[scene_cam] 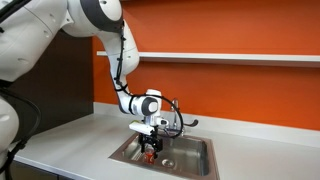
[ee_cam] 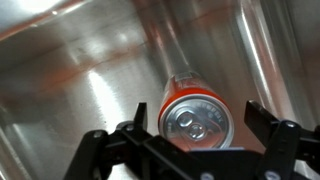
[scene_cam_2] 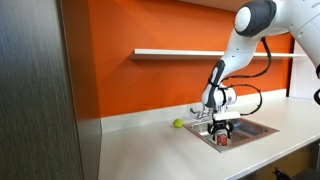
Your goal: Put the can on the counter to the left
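I should close my gripper on the can's silvery top (ee_cam: 196,121). My fingers are on either side of the can's rim.
The red can (ee_cam: 195,115) with its silvery top stands in the stainless steel sink basin (ee_cam: 70,70). My gripper (ee_cam: 197,112) is open, with one finger on each side of the can and a small gap at each. In both exterior views the gripper (scene_cam: 150,146) (scene_cam_2: 223,132) reaches down into the sink (scene_cam: 200,160) (scene_cam_2: 250,129), and the can (scene_cam: 151,153) (scene_cam_2: 224,141) shows as a red spot below it. The light-grey counter (scene_cam: 70,140) (scene_cam_2: 150,150) stretches away beside the sink.
A small yellow-green ball (scene_cam_2: 178,124) lies on the counter near the orange wall. A faucet (scene_cam: 181,116) stands at the sink's back edge. A white wall shelf (scene_cam: 230,57) (scene_cam_2: 180,52) runs above. A dark cabinet panel (scene_cam_2: 35,90) stands at the counter's end.
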Robot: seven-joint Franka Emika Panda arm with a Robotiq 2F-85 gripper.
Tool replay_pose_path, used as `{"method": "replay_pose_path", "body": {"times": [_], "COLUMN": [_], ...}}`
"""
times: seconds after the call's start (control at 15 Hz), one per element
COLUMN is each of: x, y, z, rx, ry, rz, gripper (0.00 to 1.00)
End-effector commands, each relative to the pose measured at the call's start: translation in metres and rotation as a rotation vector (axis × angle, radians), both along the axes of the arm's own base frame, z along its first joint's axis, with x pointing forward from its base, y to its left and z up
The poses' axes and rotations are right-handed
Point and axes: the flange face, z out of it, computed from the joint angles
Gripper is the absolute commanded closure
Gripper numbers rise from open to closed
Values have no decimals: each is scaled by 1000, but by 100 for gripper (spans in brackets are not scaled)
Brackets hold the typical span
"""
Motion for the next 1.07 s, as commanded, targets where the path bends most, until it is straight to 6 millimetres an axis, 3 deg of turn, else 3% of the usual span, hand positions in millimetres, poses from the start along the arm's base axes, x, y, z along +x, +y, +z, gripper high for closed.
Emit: {"method": "replay_pose_path", "body": {"times": [0.0,0.47,0.6,0.73,0.87,1.0], "x": [7,9,10,11,11,12], "y": [-7,-11,-12,-12,-12,-11], "z": [0,-3,-4,-5,-4,-4], "rx": [23,19,19,21,19,20], "ry": [-13,-14,-15,-11,-10,-7], "rz": [-5,-18,-18,-19,-21,-21], "gripper": [0,0,26,44,58,61]}}
